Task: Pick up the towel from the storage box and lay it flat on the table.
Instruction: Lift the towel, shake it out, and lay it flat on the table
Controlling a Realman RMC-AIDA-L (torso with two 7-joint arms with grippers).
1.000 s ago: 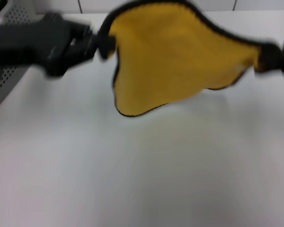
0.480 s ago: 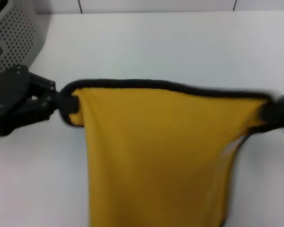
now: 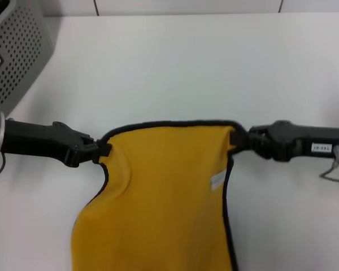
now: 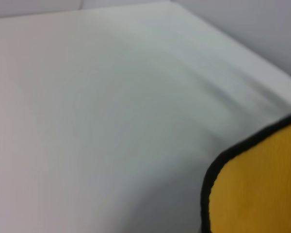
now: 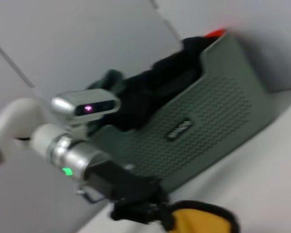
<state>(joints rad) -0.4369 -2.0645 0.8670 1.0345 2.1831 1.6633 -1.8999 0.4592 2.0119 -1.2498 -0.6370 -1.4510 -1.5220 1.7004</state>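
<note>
My right gripper holds the yellow towel's top corner point(image 3: 221, 134) in its fingers above the white table. It needs to move that corner about 11 cm farther forward before letting it go.
The yellow towel point(image 3: 164, 197) with black trim and a small white label hangs stretched between my two grippers, low over the white table point(image 3: 169, 68). My left gripper point(image 3: 100, 151) is shut on its left top corner. My right gripper point(image 3: 239, 139) is shut on the right top corner. The cloth drops out of view at the near edge. A yellow corner of the towel point(image 4: 262, 189) shows in the left wrist view. The grey perforated storage box point(image 3: 14, 56) stands at the far left, and the storage box point(image 5: 203, 116) holds dark cloth in the right wrist view, behind the left gripper point(image 5: 150, 213) and the towel point(image 5: 199, 221).
The table's far edge meets a tiled wall point(image 3: 186, 5). A cable point(image 3: 336, 164) hangs off my right arm at the right side.
Both grippers came nearer together and the towel's top edge dropped lower and closer to me. It went from spread wide to narrower, with more cloth trailing down.
</note>
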